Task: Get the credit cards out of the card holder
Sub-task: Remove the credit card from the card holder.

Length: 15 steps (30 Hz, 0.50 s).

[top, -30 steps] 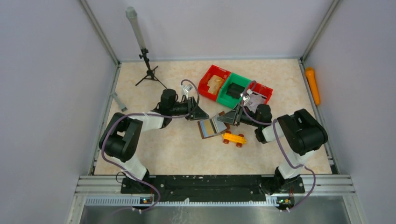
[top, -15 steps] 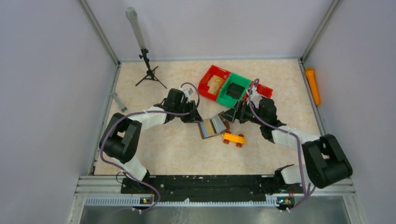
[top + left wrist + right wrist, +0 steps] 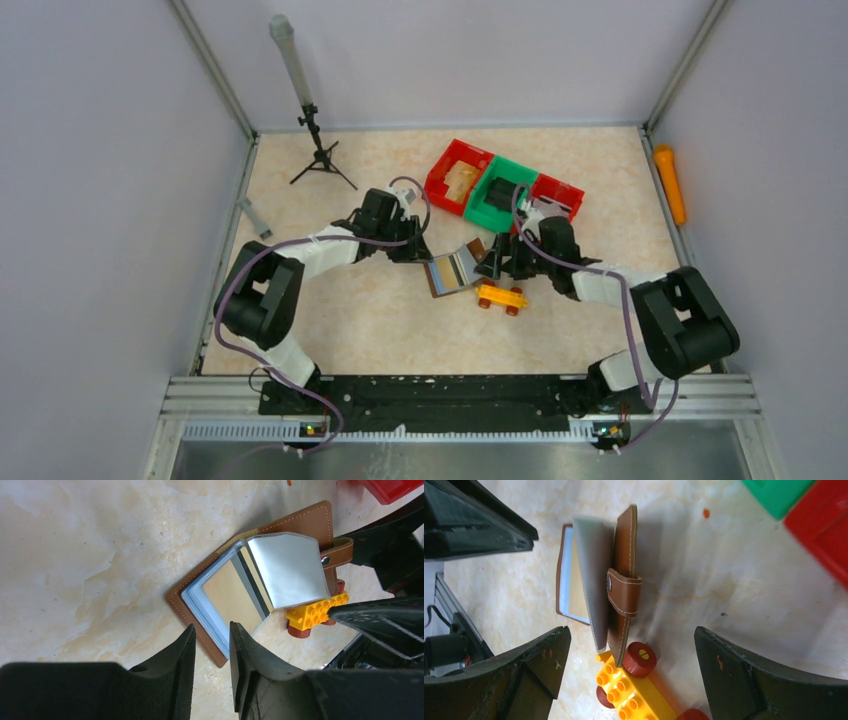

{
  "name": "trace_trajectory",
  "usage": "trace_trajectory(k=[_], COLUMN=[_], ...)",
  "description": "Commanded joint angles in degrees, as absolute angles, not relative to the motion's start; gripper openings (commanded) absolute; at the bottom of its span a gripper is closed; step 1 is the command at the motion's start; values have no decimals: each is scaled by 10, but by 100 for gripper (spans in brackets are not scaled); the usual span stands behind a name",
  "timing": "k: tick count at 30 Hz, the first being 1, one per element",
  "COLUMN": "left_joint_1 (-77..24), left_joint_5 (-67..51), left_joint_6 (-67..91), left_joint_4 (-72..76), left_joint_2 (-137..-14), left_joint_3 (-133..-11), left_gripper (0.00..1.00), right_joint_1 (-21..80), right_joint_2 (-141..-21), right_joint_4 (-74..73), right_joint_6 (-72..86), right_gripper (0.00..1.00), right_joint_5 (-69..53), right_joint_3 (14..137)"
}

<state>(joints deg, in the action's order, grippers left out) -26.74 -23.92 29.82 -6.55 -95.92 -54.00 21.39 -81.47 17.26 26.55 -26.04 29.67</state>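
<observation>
My right gripper needs to move about 4 cm to the left and about 2 cm down toward the raised flap's strap and brown edge first, because they lie mostly beyond its open fingers and closing now would miss.
The brown card holder (image 3: 455, 270) lies open on the table, its strap side (image 3: 624, 587) standing up on edge. Clear sleeves fan out of it. A pale credit card (image 3: 231, 596) shows in one sleeve, with a dark card edge (image 3: 253, 590) beside it. My left gripper (image 3: 212, 636) is at the holder's near-left edge, its fingers a narrow gap apart with table showing between them. In the top view it is (image 3: 420, 250). My right gripper (image 3: 631, 635) stands wide open with the raised cover mostly beyond its fingertips, touching neither the cover nor the toy car; in the top view it is (image 3: 490, 262) at the holder's right end.
A yellow toy car with red wheels (image 3: 501, 296) touches the holder's right end. Red and green bins (image 3: 500, 195) stand just behind my right gripper. A small tripod (image 3: 318, 155) is at the back left. An orange object (image 3: 670, 183) lies along the right wall.
My right gripper has gone from nearly shut to wide open, and its arm has swung out to the right. My left gripper shifted closer to the holder's left edge. The holder stayed put.
</observation>
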Motion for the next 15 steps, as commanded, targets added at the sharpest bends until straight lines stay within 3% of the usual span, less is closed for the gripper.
trace_trajectory(k=[1,4,10,12,15], left_joint_1=[-270,-269,-271,-271,-270], left_joint_5=[-236,-235,-241,-239,-235], left_joint_6=[288,289,291,292,291], left_joint_4=[-51,-50,-50,-49,-44], left_joint_2=[-946,-946,-949,-945,-938], left_joint_3=[-545,-544,-546,-544,-540], left_gripper=[34,34,34,34,34], right_joint_1=[246,263,275,279,284], right_joint_2=[-850,-870,-919,-932,-942], right_joint_4=[187,187,168,163,164], right_joint_6=[239,234,240,243,249], right_gripper=[97,96,76,67,35], right_joint_5=[-290,-280,-238,-225,-220], right_joint_3=[343,353,386,396,406])
